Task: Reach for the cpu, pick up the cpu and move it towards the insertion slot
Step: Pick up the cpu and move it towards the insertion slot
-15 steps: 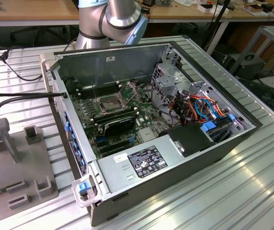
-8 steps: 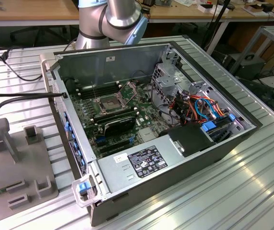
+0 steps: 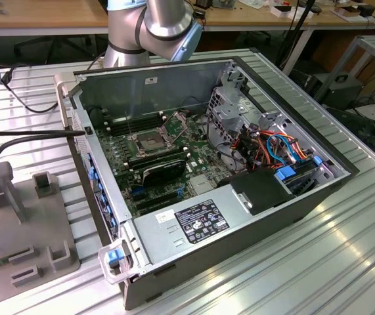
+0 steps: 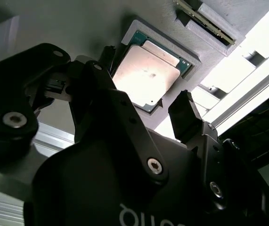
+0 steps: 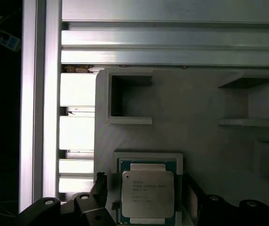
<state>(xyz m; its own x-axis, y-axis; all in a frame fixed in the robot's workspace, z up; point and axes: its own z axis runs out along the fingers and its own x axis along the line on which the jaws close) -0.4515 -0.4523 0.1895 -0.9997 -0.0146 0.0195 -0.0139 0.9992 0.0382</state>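
Observation:
Next, my gripper grabs the cpu [image 4: 146,75] by its opposite side edges to pick it up, where the holder's raised rim has finger gaps.
The cpu [image 4: 146,75] [image 5: 147,195] is a thin square chip with a pale metallic face. It lies flat in a square recess of a grey holder plate [image 5: 195,113]. In both wrist views my gripper [image 4: 146,84] hangs over it, open, with one dark finger [image 4: 107,57] on one side of the chip and the other finger [image 4: 186,110] on the opposite side. Neither finger touches the chip. In the exterior view the insertion slot [image 3: 149,140] sits on the motherboard inside the open computer case, its metal bracket [image 3: 177,121] hinged up.
The open case [image 3: 305,197] fills the middle of the ribbed aluminium table [image 3: 345,262]. A black heatsink-like block [image 3: 163,172] lies just in front of the socket. Coloured cables [image 3: 276,147] and a drive cage stand to the exterior view's right. The grey fixture [image 3: 36,223] is at its left.

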